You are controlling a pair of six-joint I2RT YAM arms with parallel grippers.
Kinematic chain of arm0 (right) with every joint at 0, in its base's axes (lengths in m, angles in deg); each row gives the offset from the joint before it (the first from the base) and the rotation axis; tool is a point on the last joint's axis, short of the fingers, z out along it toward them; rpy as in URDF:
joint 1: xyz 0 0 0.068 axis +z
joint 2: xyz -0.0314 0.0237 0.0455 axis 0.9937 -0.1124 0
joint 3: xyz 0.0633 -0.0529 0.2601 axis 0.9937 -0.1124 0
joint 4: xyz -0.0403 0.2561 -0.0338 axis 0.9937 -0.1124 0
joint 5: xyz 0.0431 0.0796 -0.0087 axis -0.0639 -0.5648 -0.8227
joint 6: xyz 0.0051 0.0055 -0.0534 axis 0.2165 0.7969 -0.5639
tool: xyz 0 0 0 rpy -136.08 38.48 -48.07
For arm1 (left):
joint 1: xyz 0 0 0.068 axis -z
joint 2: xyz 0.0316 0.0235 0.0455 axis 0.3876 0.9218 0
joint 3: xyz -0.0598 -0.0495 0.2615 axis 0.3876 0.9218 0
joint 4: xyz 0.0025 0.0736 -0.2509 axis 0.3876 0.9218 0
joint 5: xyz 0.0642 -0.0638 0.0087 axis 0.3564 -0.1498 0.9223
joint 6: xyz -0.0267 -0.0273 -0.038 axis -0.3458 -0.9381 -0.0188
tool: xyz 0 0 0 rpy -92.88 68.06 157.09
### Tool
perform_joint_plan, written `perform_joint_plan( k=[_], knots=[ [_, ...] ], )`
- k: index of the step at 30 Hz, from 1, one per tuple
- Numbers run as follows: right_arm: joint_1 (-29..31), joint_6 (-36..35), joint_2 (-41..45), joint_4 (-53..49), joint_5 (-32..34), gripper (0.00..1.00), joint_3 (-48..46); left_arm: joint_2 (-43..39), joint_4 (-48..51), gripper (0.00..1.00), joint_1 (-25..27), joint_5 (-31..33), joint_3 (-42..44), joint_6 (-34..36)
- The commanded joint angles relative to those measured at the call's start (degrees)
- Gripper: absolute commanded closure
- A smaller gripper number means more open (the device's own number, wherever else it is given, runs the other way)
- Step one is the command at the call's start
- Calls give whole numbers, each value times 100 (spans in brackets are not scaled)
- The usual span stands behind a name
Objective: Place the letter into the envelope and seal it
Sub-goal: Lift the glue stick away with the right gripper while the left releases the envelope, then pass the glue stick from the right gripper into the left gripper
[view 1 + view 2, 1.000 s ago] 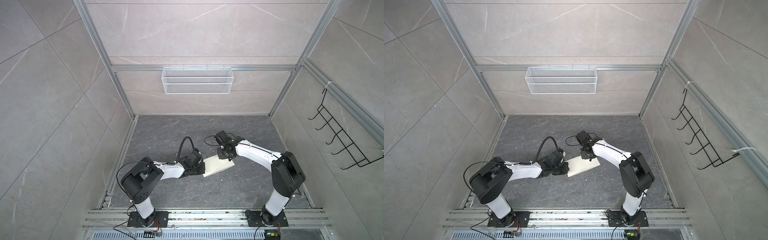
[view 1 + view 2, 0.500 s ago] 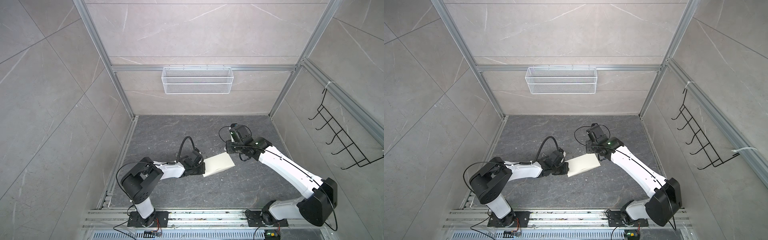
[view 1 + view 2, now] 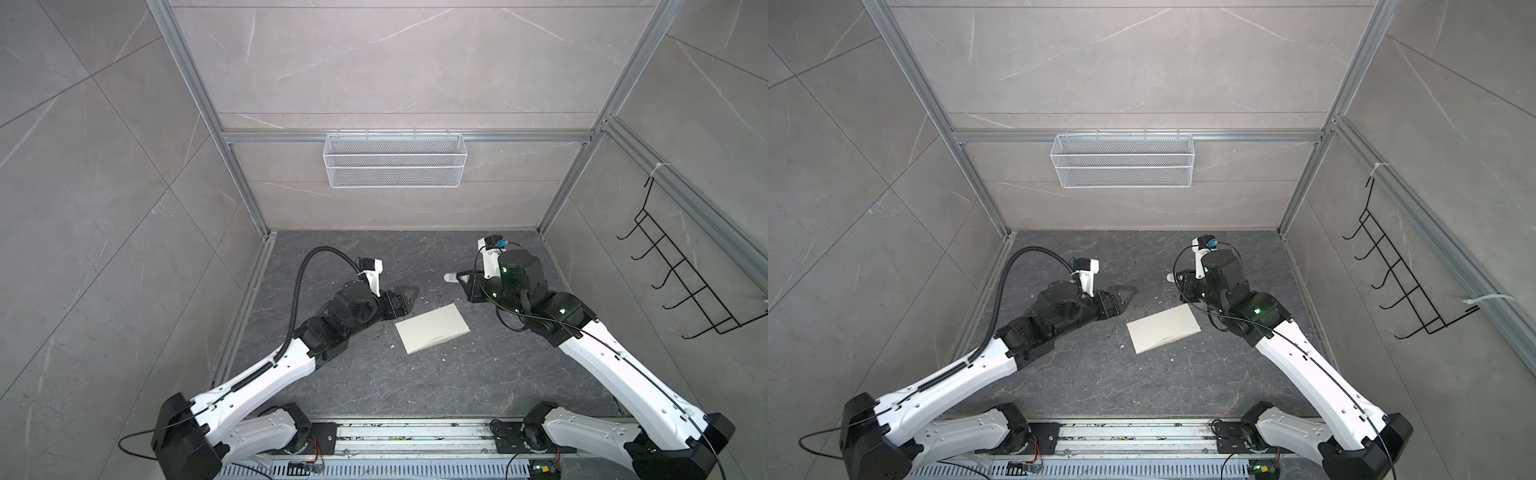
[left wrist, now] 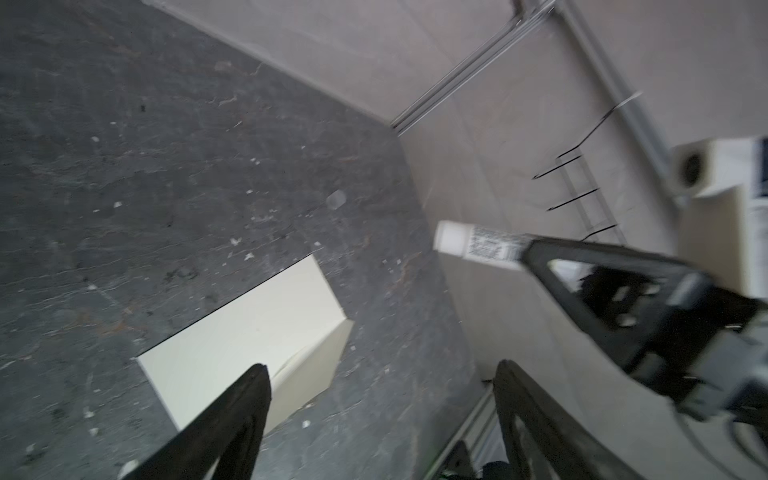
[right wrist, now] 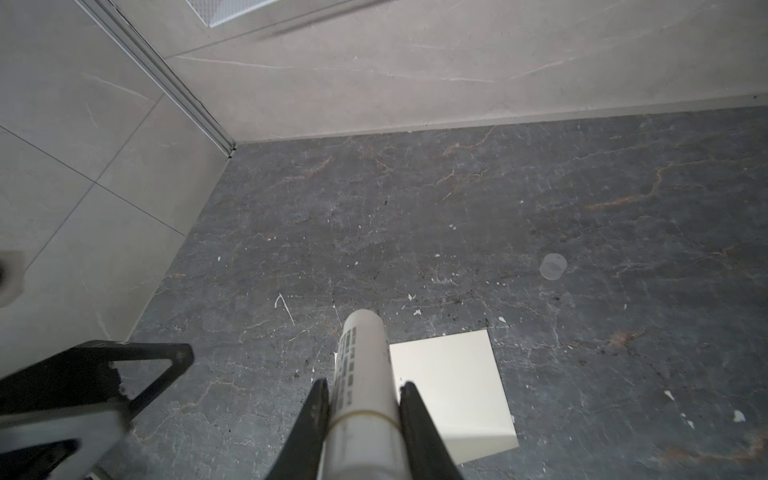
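My left gripper needs to grab the glue stick's exposed printed body (image 3: 453, 277) next. That leaves the glue stick's tip free, and my right gripper, which is still holding the glue stick, can then let go of it.
The cream-white envelope (image 3: 432, 328) (image 3: 1163, 328) lies flat on the dark floor between the two arms, with nothing touching it. It also shows in the left wrist view as the envelope (image 4: 249, 332) and in the right wrist view as the envelope (image 5: 449, 382). The letter is hidden. My left gripper (image 3: 409, 294) (image 3: 1125, 297) (image 4: 382, 368) is open and empty, just left of the envelope. My right gripper (image 3: 461, 279) (image 3: 1180, 279) (image 5: 365, 384) hovers behind the envelope, shut on a white glue stick (image 5: 363, 365) (image 4: 478, 245) whose tip points left.
A small clear round cap (image 5: 552, 266) (image 4: 336, 199) lies on the floor behind the envelope. White paper scraps dot the floor. A white wire basket (image 3: 395, 160) hangs on the back wall and a black hook rack (image 3: 685, 282) on the right wall.
My left gripper has opened, let go of the envelope's edge and lifted up toward the back wall. My right gripper has moved back and right off the envelope, still holding the glue stick.
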Motion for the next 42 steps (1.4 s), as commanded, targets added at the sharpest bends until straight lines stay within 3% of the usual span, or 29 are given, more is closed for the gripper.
perform_joint_plan(
  k=[1,6,15,22,31,42],
  knots=[
    [1,151,107,574,-47,100,-199,-60,-538,9,-17,-9,-93,-1629],
    [62,217,78,1039,13,100,-385,160,-993,7,-8,-250,-222,-3553],
    [607,9,-25,1710,758,100,-657,1074,-1555,12,-7,-873,-579,-5636],
    [1152,-240,-276,1968,1287,100,-594,1509,-1862,20,-13,-1061,-814,-6155],
    [1427,-226,-424,2154,1450,100,-663,1671,-2292,42,-35,-1044,-637,-6648],
    [1531,-191,-331,2228,1451,100,-816,1548,-2271,53,-257,-951,-432,-6805]
  ],
)
